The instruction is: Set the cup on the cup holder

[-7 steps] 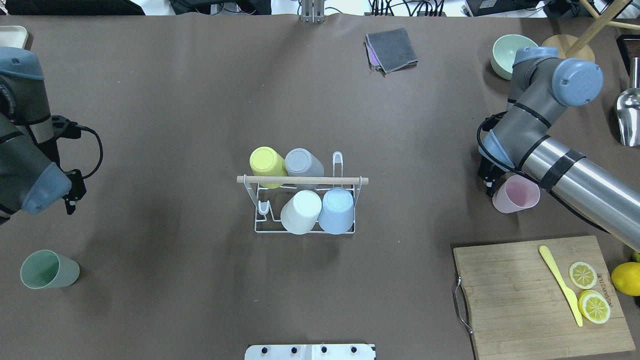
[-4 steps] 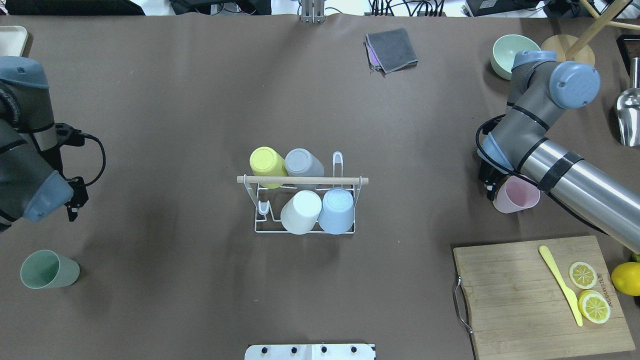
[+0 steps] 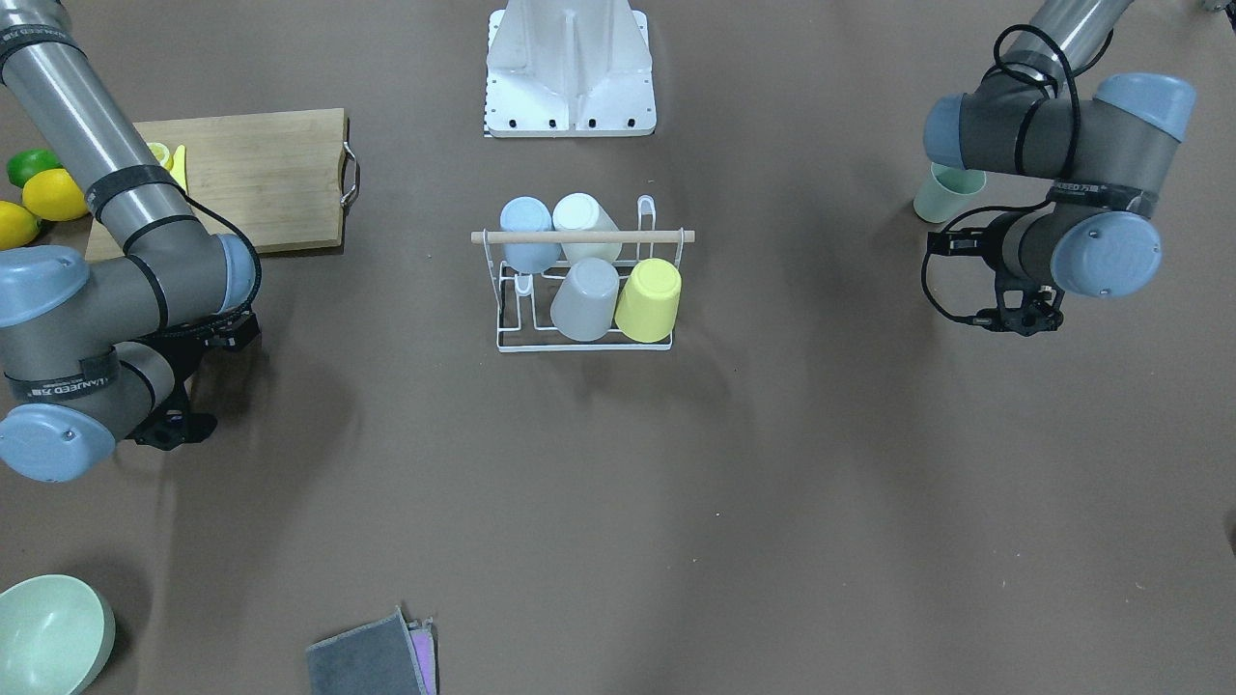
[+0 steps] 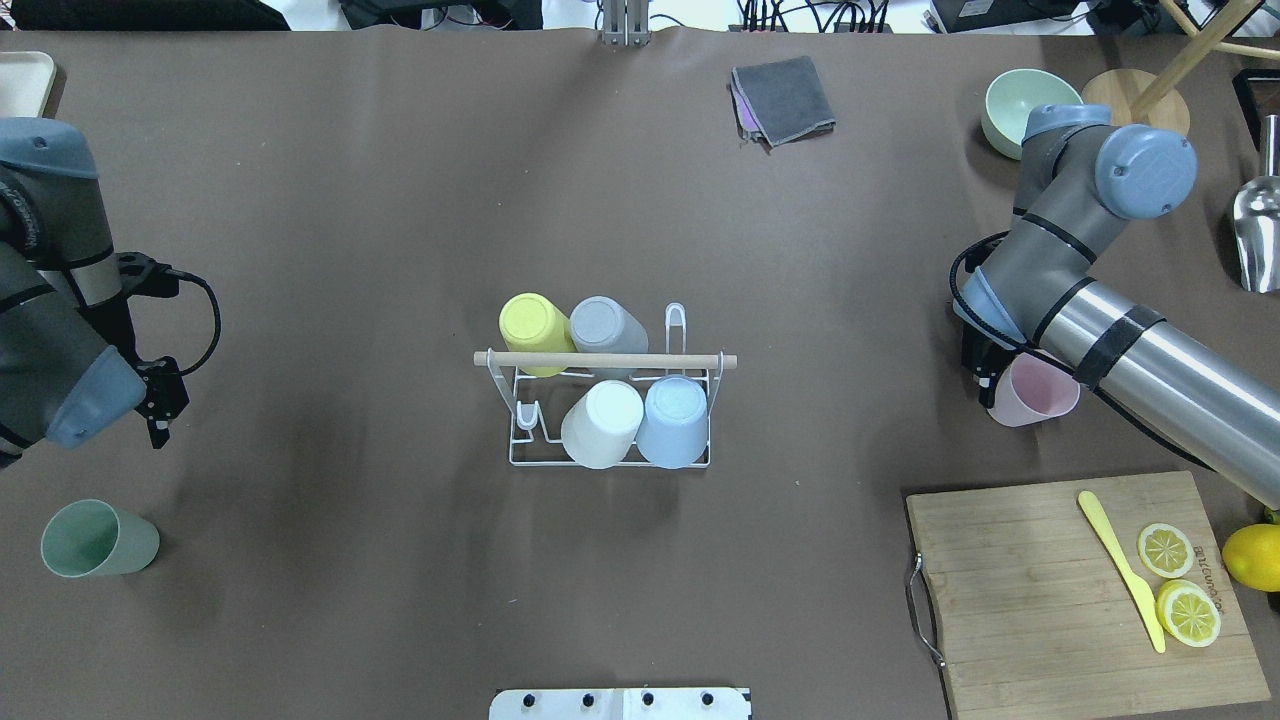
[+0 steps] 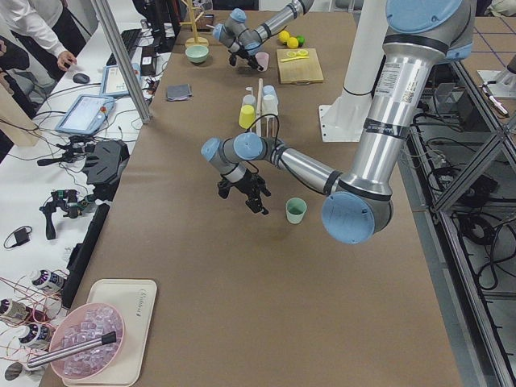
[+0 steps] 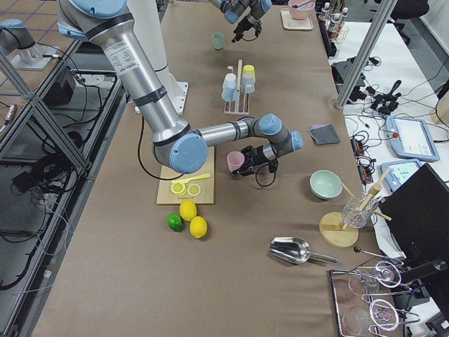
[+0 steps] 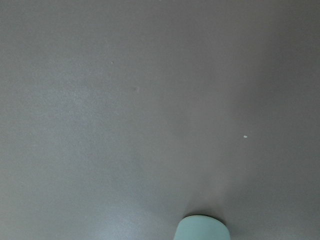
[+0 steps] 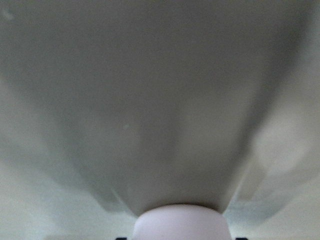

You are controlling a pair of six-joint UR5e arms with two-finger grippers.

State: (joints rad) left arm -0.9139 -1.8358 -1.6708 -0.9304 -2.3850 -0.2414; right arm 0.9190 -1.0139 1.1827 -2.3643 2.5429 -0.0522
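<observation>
The robot's right gripper should next take the pink cup around the sides of its body (image 8: pixel 181 227), so that it can put the cup on the cup holder.
The cup holder (image 4: pixel 605 360), a white wire rack with a wooden rod, stands mid-table. It carries a yellow, a grey, a white and a blue cup upside down, and it also shows in the front-facing view (image 3: pixel 579 236). A pink cup (image 4: pixel 1040 392) stands upright at the right. My right gripper (image 4: pixel 988 382) is low against the cup's left side, closing, and the cup (image 8: pixel 182 222) sits between its fingers. A green cup (image 4: pixel 98 540) stands at the near left. My left gripper (image 4: pixel 162 420) hovers open and empty beyond it. The green cup's base (image 7: pixel 201 228) shows in the left wrist view.
A wooden cutting board (image 4: pixel 1030 590) with lemon slices and a yellow knife lies at the near right, with a lemon (image 4: pixel 1252 557) beside it. A grey cloth (image 4: pixel 785 98), a green bowl (image 4: pixel 1012 105) and a metal scoop (image 4: pixel 1260 235) lie towards the far side.
My left gripper has moved a little right and towards the near edge. My right gripper has edged closer to the pink cup. No cup has moved.
</observation>
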